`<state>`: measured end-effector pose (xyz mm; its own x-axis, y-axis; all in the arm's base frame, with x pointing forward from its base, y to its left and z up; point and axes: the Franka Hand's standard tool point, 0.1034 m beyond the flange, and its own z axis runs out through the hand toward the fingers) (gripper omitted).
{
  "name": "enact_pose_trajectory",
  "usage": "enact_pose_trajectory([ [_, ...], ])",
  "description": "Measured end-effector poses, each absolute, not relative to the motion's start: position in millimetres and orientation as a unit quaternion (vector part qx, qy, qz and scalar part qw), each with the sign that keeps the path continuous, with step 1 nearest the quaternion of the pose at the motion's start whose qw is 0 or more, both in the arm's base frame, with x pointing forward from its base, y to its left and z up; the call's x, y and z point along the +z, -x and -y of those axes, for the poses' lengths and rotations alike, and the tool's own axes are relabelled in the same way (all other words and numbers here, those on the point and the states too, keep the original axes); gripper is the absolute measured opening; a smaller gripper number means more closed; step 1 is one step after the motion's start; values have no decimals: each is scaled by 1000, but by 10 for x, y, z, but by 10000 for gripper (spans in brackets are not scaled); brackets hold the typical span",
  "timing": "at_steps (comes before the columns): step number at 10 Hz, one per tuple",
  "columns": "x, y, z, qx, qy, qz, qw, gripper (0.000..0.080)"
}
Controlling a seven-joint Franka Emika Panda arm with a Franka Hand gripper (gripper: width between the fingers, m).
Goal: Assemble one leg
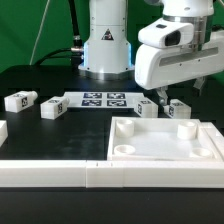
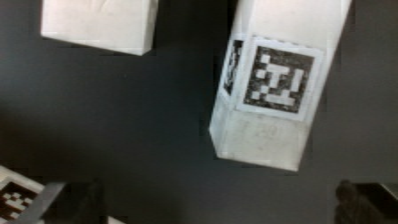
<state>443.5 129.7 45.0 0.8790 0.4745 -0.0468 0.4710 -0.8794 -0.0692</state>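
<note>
I need to move my gripper toward the leg's middle, where its printed tag is, before I close on it. The leg's near end (image 2: 262, 148) is ahead of my gripper's fingers, so I would miss it if I closed now.
Several small white legs with black-and-white tags lie on the black table. Two are at the exterior view's left (image 1: 18, 101) (image 1: 52, 108). Two more (image 1: 145, 107) lie by the gripper (image 1: 178, 106). My gripper (image 1: 160, 99) hangs just above the table between these two, behind the large white square panel (image 1: 200, 135). In the wrist view one leg (image 2: 267, 90) lies with its tag facing up, ahead of the open gripper (image 2: 205, 205). A second leg (image 2: 98, 25) lies beside it. The dark fingers (image 2: 45, 200) stand wide apart with only bare table between them.
The marker board (image 1: 100, 100) lies flat in front of the robot base. A low white wall (image 1: 50, 174) runs along the front of the table. The panel has round corner holes (image 1: 184, 130).
</note>
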Motion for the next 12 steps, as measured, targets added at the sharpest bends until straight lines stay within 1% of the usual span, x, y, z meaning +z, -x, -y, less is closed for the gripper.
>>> enact_pose_trajectory([
  [1,451,-4408,-1296,49,968,245,27,649],
  [2,456,-4426,-1301,46,968,245,27,649],
  [3,445,-4370,-1300,66,967,246,25,649],
  [4,426,-4250,-1335,119,961,250,19,649],
  [5,422,-4210,-1434,159,957,244,7,649],
  [7,390,-4139,-1560,222,947,234,-7,649],
  [8,369,-4083,-1566,264,937,229,-13,649],
  [9,332,-4095,-1547,286,929,233,-20,649],
  [10,308,-4053,-1473,330,914,236,-27,649],
  [12,286,-4123,-1410,385,892,236,-30,649],
])
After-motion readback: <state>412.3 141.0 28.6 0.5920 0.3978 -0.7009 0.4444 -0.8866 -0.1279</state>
